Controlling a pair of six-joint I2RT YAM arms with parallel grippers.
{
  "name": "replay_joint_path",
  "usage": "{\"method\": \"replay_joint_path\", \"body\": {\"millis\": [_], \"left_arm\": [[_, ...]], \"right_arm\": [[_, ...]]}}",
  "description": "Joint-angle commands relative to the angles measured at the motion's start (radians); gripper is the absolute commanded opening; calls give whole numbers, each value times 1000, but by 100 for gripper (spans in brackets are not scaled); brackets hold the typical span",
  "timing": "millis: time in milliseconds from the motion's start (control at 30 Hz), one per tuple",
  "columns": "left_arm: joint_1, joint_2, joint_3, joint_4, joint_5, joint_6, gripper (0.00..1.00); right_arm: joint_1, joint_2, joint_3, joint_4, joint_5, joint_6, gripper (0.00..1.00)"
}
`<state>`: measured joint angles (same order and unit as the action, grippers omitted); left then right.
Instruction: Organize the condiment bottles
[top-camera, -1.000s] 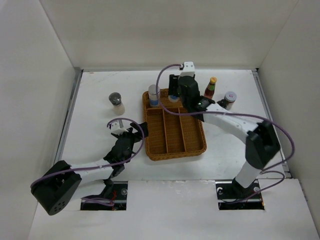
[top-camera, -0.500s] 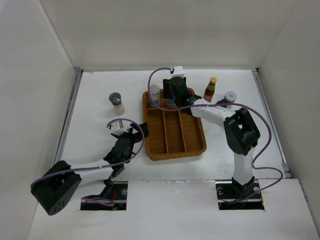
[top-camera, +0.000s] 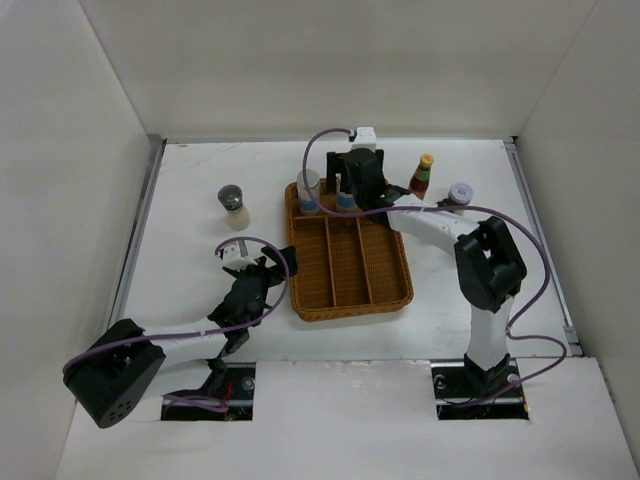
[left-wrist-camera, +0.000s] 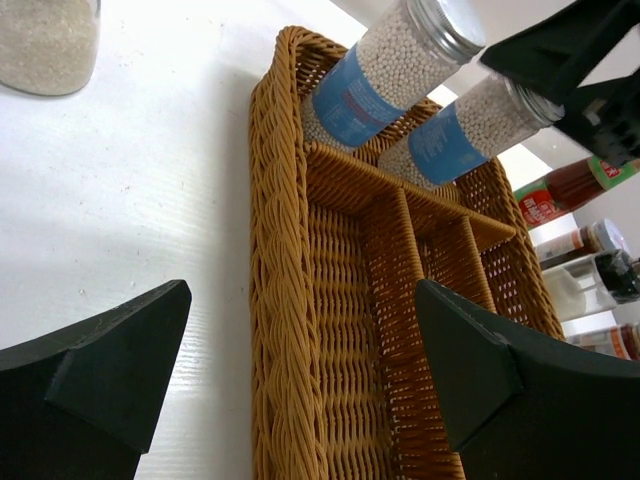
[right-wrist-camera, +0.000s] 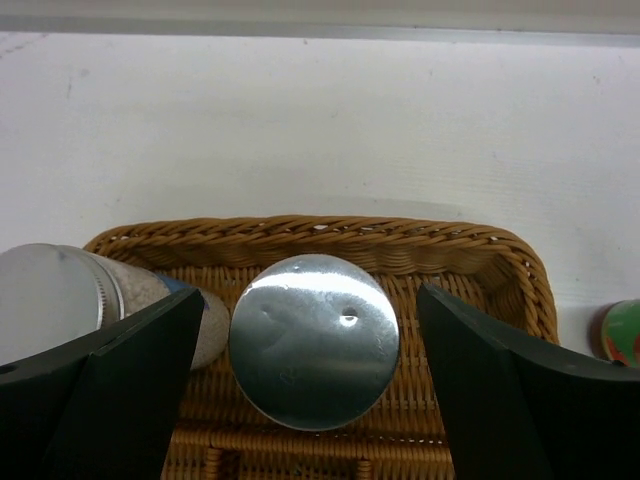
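Note:
My right gripper should next grab the red sauce bottle by its yellow cap (top-camera: 426, 161), so its base stays free to settle beside the jars.
Two jars with silver lids and blue labels stand in the back compartment of the brown wicker tray (top-camera: 385, 285): one at the left (top-camera: 308, 190), one beside it (top-camera: 345, 199). My right gripper (top-camera: 352, 186) is open just above the second jar. In the right wrist view its silver lid (right-wrist-camera: 313, 340) sits between the fingers (right-wrist-camera: 100, 390) with a gap on each side. My left gripper (top-camera: 268, 276) is open and empty, low at the tray's left rim (left-wrist-camera: 275, 300). Both jars show in the left wrist view (left-wrist-camera: 385, 70).
A dark-lidded jar (top-camera: 233, 207) stands on the table left of the tray. A red sauce bottle with a yellow cap (top-camera: 421, 177) and another jar (top-camera: 459, 199) stand right of it. The tray's three long front compartments hold nothing.
My right gripper opened wider, let go of the second jar and rose. The second jar now shows standing beside the first. The left arm has not moved.

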<state>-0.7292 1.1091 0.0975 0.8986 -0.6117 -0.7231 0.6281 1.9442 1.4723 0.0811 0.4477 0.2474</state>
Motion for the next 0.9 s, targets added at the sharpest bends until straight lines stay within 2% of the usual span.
{"method": "replay_joint_path", "body": {"millis": [0,167,367,500,867], "left_arm": [[-3,-5,5,60,12,-10,97],[-5,1,7,60,13,-10,97],[-5,1,7,60,13,-10,97],[-6,-5,7,60,13,-10,97],[0,46,19,74,29,-10,97]], "right_arm": [[-15,-141,-3,23,-26,7,96],[-70,-290,-76,28,-23,0,99],[-234,-383,-168,11,65,-22,99],[-308,-346,-168,-30,92,-62,99],[-357,-211,-124,-26,-69,-63,95]]}}
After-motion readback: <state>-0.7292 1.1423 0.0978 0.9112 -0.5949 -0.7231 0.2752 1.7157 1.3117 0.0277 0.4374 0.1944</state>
